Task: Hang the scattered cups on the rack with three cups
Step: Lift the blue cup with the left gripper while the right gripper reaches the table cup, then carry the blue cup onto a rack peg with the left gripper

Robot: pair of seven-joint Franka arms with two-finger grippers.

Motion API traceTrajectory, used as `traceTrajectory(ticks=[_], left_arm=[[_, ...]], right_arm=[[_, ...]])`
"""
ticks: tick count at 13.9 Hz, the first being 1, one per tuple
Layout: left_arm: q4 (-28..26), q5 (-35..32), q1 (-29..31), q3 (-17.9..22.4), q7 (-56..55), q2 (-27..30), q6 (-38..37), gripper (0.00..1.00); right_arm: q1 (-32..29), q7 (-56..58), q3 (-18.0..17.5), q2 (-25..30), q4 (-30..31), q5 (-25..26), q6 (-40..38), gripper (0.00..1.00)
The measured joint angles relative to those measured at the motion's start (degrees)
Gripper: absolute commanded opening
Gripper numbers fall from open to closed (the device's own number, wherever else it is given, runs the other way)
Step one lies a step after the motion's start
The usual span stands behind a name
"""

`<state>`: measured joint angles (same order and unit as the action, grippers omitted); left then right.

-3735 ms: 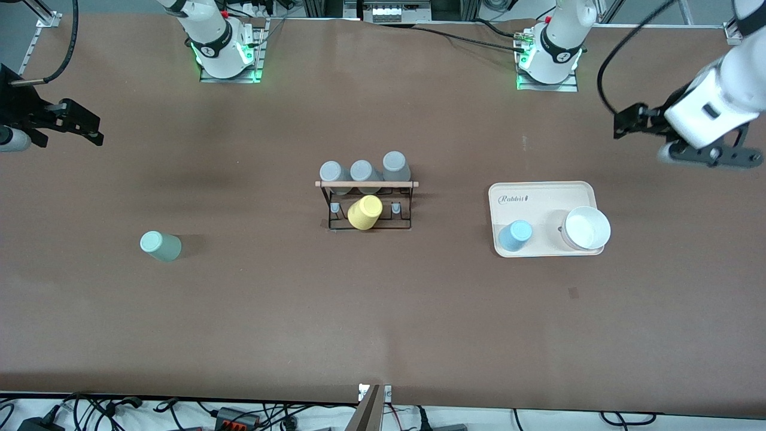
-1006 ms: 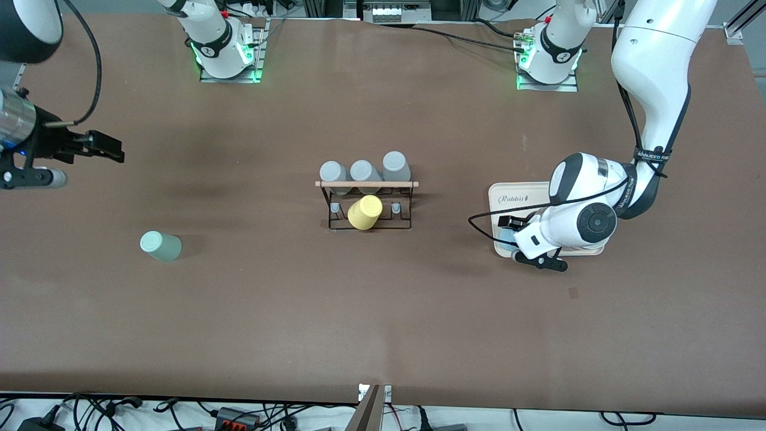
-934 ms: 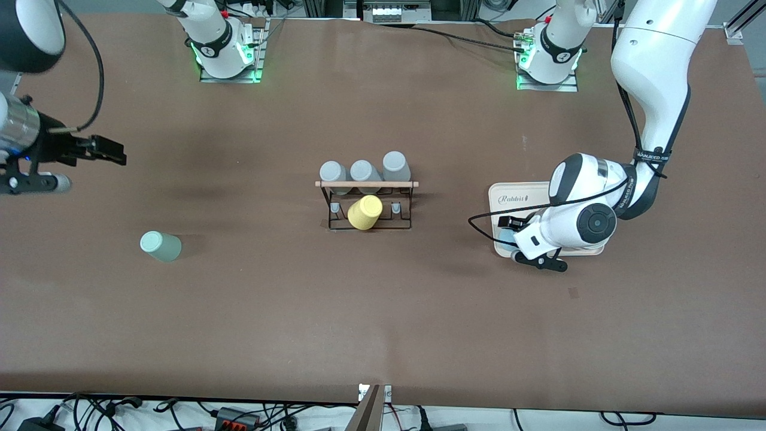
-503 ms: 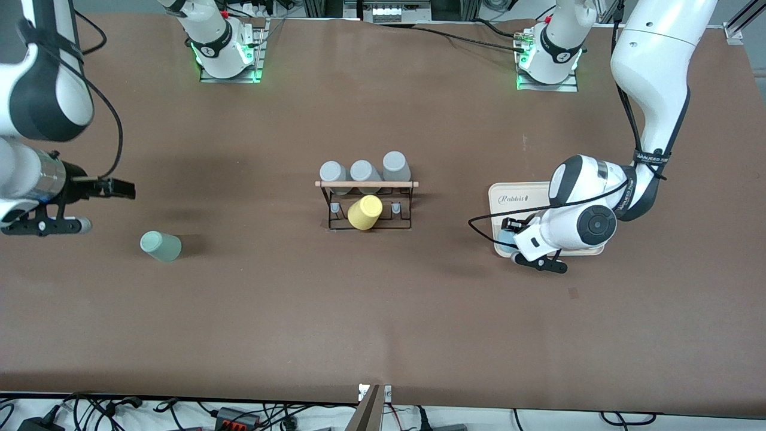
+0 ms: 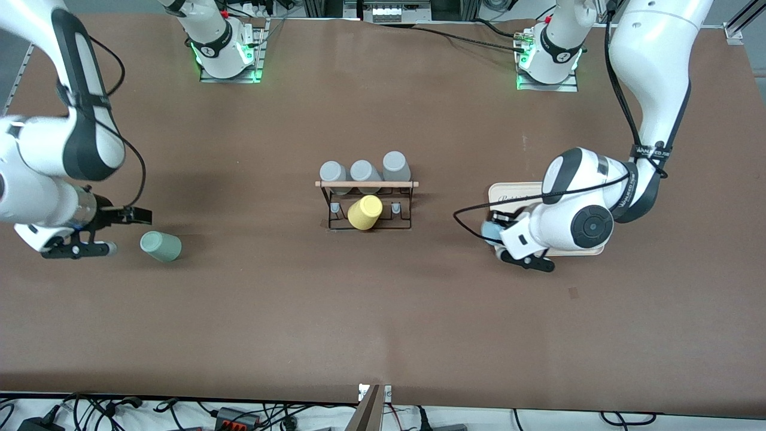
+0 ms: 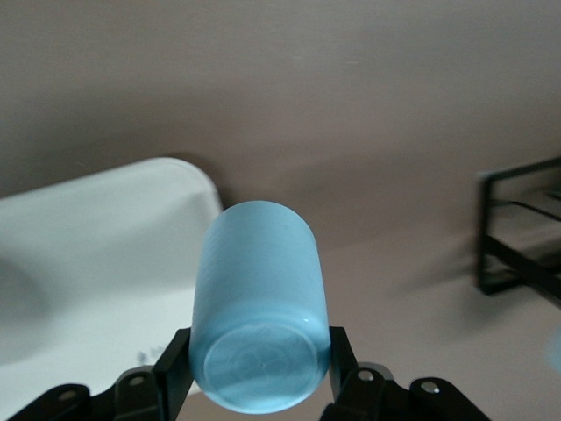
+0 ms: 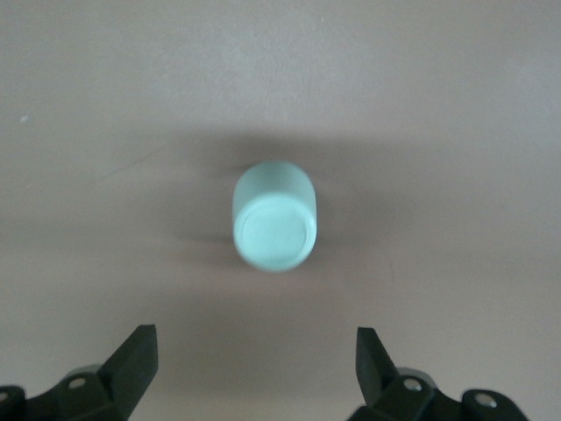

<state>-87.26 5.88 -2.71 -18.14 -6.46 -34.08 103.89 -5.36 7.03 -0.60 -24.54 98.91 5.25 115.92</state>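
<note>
The pale mint cup (image 5: pixel 160 246) should hang on the black wire rack (image 5: pixel 366 184), so next my right gripper should grab the cup by its sides near the closed base.
The light blue cup (image 5: pixel 489 230) is held in my left gripper (image 5: pixel 495 231), lifted over the edge of the tray (image 5: pixel 510 194) on the rack's side. In the left wrist view the fingers (image 6: pixel 173 355) clamp both sides of the cup (image 6: pixel 259 281), its base toward the camera. The pale mint cup (image 5: pixel 160 246) stands upside down on the table toward the right arm's end. My right gripper (image 5: pixel 135 216) is open over it; in the right wrist view the cup (image 7: pixel 273 215) lies ahead of the spread gripper (image 7: pixel 254 351). The black wire rack (image 5: pixel 366 184) stands mid-table.
Three grey cups (image 5: pixel 362 172) hang along the rack's wooden rod, and a yellow cup (image 5: pixel 365 212) sits on a peg nearer the front camera. The left arm covers most of the tray (image 6: pixel 88 254). A corner of the rack (image 6: pixel 517 232) shows in the left wrist view.
My left gripper has lifted the light blue cup and carried it off the tray toward the rack. My right arm has swung in and come over the mint cup.
</note>
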Motion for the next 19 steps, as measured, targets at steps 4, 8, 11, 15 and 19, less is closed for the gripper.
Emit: traceTrajectory(ticks=[4, 8, 11, 15, 19], left_arm=[[5.99, 2.31, -2.49, -6.34, -3.97, 0.11, -4.73, 0.08], [8.73, 0.59, -9.21, -8.64, -17.00, 0.27, -5.67, 0.08], [9.29, -0.18, -10.33, -8.10, -19.21, 0.55, -6.13, 0.08], [11.47, 1.70, -11.74, -8.56, -19.18, -0.39, -3.46, 0.08], [13.20, 1.70, -12.35, -8.54, -19.17, -2.50, -3.15, 0.08]], right_arm=[[-0.70, 0.73, 0.02, -3.85, 0.12, 0.01, 5.84, 1.00], [-0.91, 0.82, 0.02, -5.95, 2.95, 0.01, 13.59, 1.00], [-1.03, 0.82, 0.02, -6.69, 4.75, 0.01, 15.34, 1.00], [-1.08, 0.83, 0.02, -6.74, 4.83, 0.01, 15.37, 1.00], [-1.08, 0.83, 0.00, -6.73, 4.84, 0.01, 15.37, 0.77]])
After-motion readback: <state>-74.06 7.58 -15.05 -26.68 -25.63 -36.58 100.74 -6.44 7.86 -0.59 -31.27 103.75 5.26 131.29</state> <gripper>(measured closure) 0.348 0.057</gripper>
